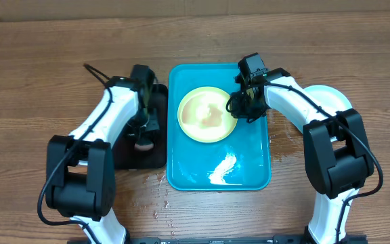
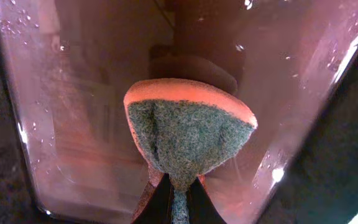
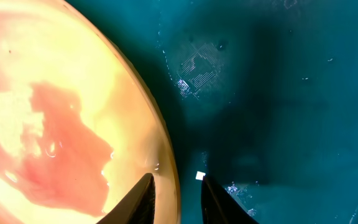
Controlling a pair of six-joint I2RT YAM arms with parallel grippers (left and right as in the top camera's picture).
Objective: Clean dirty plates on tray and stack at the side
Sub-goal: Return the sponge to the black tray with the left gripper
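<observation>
I will grab the yellow plate's rim, right gripper, on the side away from the black tray (image 1: 124,159), to lift it off the blue tray and stack the plate.
A yellow-green dirty plate (image 1: 207,114) lies in the far half of the teal tray (image 1: 249,163). In the right wrist view a red sauce smear covers the plate (image 3: 55,74). My right gripper (image 1: 239,108) is open at the plate's right rim. One finger (image 3: 143,199) is over the plate's inside and the other is over the tray floor (image 3: 278,93), with a small gap to the rim. My left gripper (image 2: 178,199) is shut on a sponge (image 2: 188,137) with an orange back and a green scouring face. It hovers over the black tray (image 1: 124,159).
The black tray (image 2: 79,124), wet and reddish inside, sits left of the teal tray. A water puddle (image 1: 223,168) shines on the near half of the teal tray. Water drops (image 1: 283,139) wet the wooden table to the right of it.
</observation>
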